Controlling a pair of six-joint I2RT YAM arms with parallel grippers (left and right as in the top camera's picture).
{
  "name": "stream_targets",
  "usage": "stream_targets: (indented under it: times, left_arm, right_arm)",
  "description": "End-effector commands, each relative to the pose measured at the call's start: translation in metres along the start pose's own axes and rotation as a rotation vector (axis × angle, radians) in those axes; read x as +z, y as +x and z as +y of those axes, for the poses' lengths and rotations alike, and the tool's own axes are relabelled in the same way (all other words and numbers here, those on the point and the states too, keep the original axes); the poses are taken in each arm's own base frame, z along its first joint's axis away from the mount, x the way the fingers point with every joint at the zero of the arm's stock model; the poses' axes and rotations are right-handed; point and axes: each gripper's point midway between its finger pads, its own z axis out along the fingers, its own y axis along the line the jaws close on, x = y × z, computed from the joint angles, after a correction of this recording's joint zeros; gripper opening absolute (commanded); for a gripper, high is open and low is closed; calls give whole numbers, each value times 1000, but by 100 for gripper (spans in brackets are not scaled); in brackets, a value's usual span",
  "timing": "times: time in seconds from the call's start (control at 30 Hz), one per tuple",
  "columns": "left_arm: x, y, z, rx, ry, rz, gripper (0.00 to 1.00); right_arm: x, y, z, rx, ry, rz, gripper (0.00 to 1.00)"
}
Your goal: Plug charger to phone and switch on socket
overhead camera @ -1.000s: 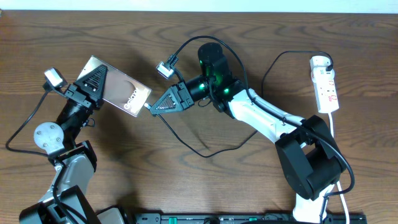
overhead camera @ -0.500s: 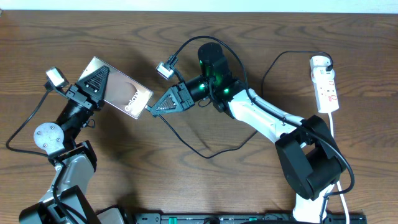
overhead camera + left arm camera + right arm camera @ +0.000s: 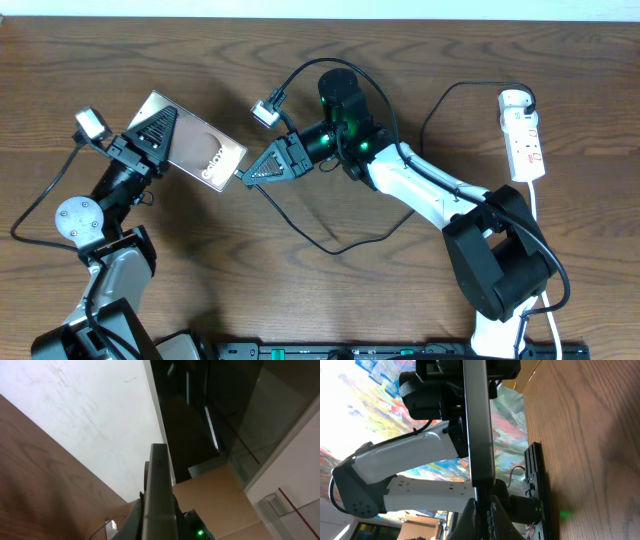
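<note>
The robot's right gripper should open now: beyond its fingers, the plug meets the phone's end (image 3: pixel 231 171) (image 3: pixel 483 480) flush and straight, so the plug would stay in place if let go.
The phone (image 3: pixel 195 147) is held tilted above the table by my left gripper (image 3: pixel 150 133), which is shut on its left part. In the left wrist view the phone (image 3: pixel 159 485) shows edge-on between the fingers (image 3: pixel 159 532). My right gripper (image 3: pixel 247 172) is shut on the plug tip of the charger (image 3: pixel 310 235), right at the phone's lower right edge. In the right wrist view the fingers (image 3: pixel 482 512) pinch the dark plug (image 3: pixel 481 502) against the phone's edge (image 3: pixel 477 425). Whether the plug is seated is hidden. The socket (image 3: pixel 526 140) lies at the far right.
The black charger cable loops across the table's middle and up to the white round adapter (image 3: pixel 514 99) on the socket's far end. The socket's white cord (image 3: pixel 538 205) runs down toward the right arm's base (image 3: pixel 500 265). The left arm's base (image 3: pixel 80 220) is at the lower left.
The phone has shifted very slightly right, toward the plug tip. Both arms are otherwise still.
</note>
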Motion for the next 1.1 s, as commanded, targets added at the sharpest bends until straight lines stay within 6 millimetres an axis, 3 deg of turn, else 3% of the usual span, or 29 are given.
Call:
stream_targets:
  times: [0.0,0.37,0.5,0.6,0.63,0.83,1.07]
  left_arm:
    - [4,18,-7,4,21,78,7]
    - [4,18,-7,13,21,78,7]
    - [4,17,-7,40,21,73,7]
    - [4,14,-7,50,22,56,7]
    - [4,12,-7,53,22,47,7]
    - [-4,1,-1,42,-6,14,7]
    - [-23,-14,47,-27,-171,-29,7]
  right_arm:
    - [7,-9,2,-45,28,-38,1]
    - [7,-10,3,-48,28,-39,1]
    - [7,-8,4,-56,20,-30,51]
    - [6,-6,9,-82,1,-11,95]
    - [6,-5,11,-94,-6,-4,99]
    - [-2,-8,11,-104,-7,-11,99]
    - [-34,-21,5,-139,24,-76,99]
